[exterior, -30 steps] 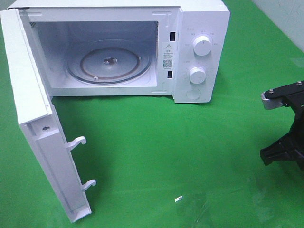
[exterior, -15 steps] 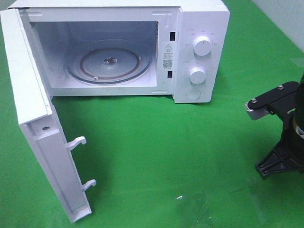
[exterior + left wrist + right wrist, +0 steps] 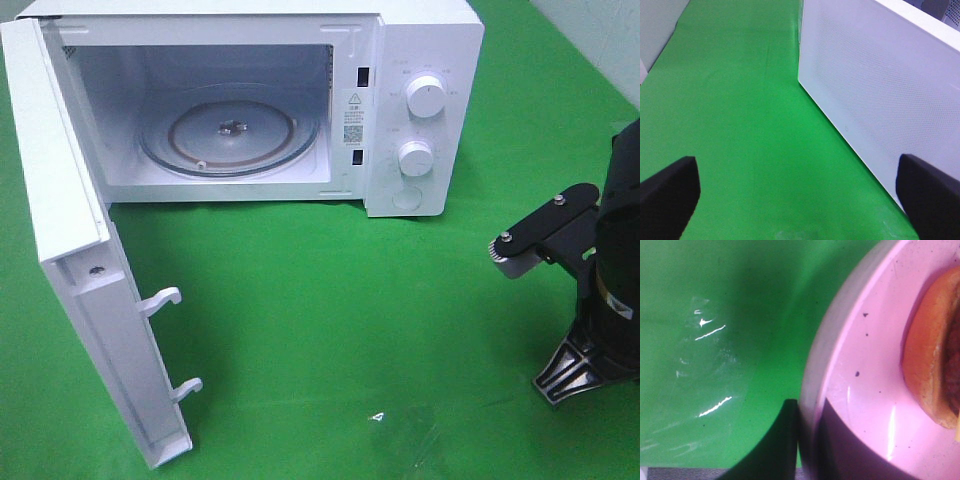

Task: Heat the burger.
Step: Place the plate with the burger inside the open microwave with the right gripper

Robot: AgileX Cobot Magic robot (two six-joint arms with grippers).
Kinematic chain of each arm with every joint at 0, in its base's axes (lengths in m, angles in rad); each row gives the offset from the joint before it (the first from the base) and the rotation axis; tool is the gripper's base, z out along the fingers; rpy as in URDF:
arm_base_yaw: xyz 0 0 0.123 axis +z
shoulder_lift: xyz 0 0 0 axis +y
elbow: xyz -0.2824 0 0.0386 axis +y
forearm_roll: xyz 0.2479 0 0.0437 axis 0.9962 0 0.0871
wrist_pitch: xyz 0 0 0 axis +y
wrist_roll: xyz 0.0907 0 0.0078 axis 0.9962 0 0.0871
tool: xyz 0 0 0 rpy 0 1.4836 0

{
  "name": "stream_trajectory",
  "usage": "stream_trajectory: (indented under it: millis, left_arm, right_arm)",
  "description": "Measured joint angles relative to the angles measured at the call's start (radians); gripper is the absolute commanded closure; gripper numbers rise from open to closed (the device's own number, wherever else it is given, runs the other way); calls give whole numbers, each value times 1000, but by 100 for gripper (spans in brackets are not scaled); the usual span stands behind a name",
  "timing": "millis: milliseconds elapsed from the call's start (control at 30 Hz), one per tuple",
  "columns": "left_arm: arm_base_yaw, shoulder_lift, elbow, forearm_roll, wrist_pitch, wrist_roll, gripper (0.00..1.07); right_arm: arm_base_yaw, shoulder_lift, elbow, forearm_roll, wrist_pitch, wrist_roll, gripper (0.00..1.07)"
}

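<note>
The pink plate's rim is over green cloth, outside the microwave, so my right gripper stays closed on the plate until it sits on the glass turntable (image 3: 232,130).
The burger (image 3: 925,370) shows only in the right wrist view: a brown bun edge lying on a pink plate (image 3: 865,365). My right gripper (image 3: 807,440) is shut on the plate's rim, one dark finger (image 3: 782,440) outside it and one inside. In the high view only the right arm (image 3: 610,290) shows at the right edge; plate and burger are out of that frame. My left gripper (image 3: 800,200) stands wide open and empty over the green cloth, beside the white outer face of the microwave door (image 3: 880,85).
The white microwave (image 3: 425,60) stands at the back with its door (image 3: 70,250) swung wide open to the left. Its glass turntable (image 3: 230,135) is bare. Two knobs (image 3: 425,97) sit on its right panel. Green cloth (image 3: 330,300) covers the table.
In the high view the right arm has swung leftward and further into the picture, with its lower end dropping toward the front. The microwave and its door have not moved.
</note>
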State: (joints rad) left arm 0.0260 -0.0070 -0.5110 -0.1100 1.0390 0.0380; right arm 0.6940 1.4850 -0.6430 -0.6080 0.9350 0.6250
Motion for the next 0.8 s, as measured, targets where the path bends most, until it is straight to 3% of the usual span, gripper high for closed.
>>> stream_trajectory:
  millis: [367, 800]
  left_arm:
    - [0, 0, 0, 0, 0, 0, 6]
    - [0, 0, 0, 0, 0, 0, 6]
  right_arm:
    - [151, -53, 53, -17, 25, 33, 106]
    - [247, -125, 61, -16, 76, 53, 105]
